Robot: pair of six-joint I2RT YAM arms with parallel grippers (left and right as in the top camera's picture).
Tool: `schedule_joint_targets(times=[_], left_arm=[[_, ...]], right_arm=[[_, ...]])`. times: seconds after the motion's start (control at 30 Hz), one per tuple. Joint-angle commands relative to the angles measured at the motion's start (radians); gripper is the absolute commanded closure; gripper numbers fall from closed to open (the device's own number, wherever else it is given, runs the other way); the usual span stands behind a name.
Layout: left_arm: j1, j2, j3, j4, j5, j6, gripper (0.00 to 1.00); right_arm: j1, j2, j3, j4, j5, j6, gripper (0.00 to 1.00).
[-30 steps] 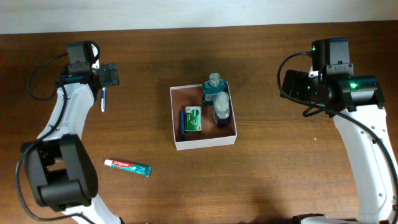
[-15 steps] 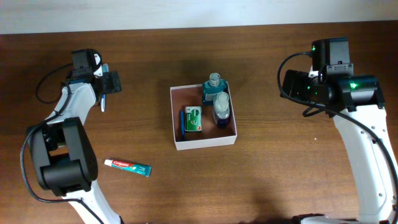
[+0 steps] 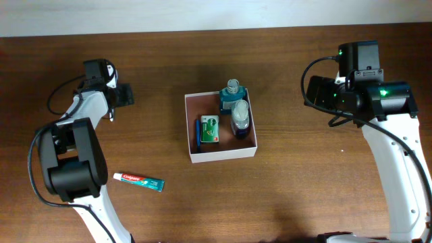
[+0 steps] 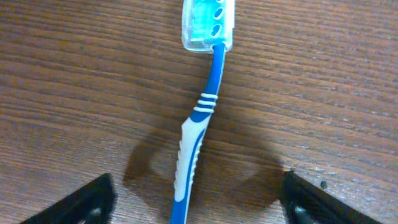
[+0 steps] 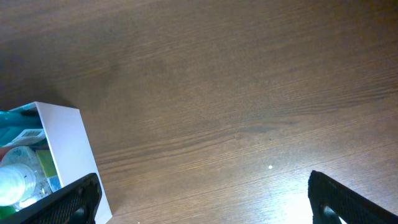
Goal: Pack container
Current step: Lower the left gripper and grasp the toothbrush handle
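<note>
My left gripper is ready to close on the toothbrush: both fingers meet their shadows on the wood beside the toothbrush's handle.
The container (image 3: 223, 156) is a square white-walled box with a reddish-brown floor at the table's centre. It holds a teal bottle (image 3: 231, 94), a clear bottle (image 3: 240, 120) and a green packet (image 3: 209, 129). A blue toothbrush (image 4: 199, 118) with a capped head lies on the table. My left gripper (image 4: 196, 208) is open, with one finger on each side of the handle, not touching it. In the overhead view it (image 3: 116, 98) covers most of the toothbrush (image 3: 110, 117). My right gripper (image 5: 205, 202) is open and empty to the right of the container's corner (image 5: 62, 143).
A toothpaste tube (image 3: 138, 181) lies on the wood at the front left, apart from the container. The right arm (image 3: 364, 81) stands at the far right. The table's back edge meets a pale wall.
My left wrist has swung round and come down over the toothbrush, which now shows less in the overhead view. The right arm and the container's contents have not moved.
</note>
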Motion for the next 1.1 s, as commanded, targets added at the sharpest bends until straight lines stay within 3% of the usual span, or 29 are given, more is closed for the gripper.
schedule_joint_targets(times=[0.0,0.03,0.07,0.27,0.37,0.57,0.67,0.8,1.07], left_arm=[[0.005,0.021,0.005,0.001,0.005,0.015,0.34],[0.005,0.021,0.005,0.001,0.005,0.014,0.48],[0.005,0.021,0.005,0.001,0.005,0.014,0.57],[0.005,0.021,0.005,0.003,0.005,0.014,0.66],[0.005,0.021,0.005,0.006,0.005,0.014,0.79],[0.005,0.021,0.005,0.013,0.005,0.014,0.83],[0.005,0.021,0.005,0.015,0.002,0.014,0.93],[0.005,0.021,0.005,0.025,0.002,0.014,0.98],[0.005,-0.033,0.008,0.031,0.002,0.014,0.99]], right_arm=[[-0.004,0.006,0.000,0.000,0.009,0.004,0.02],[-0.004,0.006,0.000,0.000,0.010,0.004,0.02],[-0.004,0.006,0.000,0.000,0.009,0.004,0.02],[-0.004,0.006,0.000,0.000,0.009,0.004,0.02],[-0.004,0.006,0.000,0.000,0.010,0.004,0.02],[-0.004,0.006,0.000,0.000,0.009,0.004,0.01],[-0.004,0.006,0.000,0.000,0.010,0.004,0.02],[-0.004,0.006,0.000,0.000,0.009,0.004,0.02],[-0.004,0.006,0.000,0.000,0.010,0.004,0.02]])
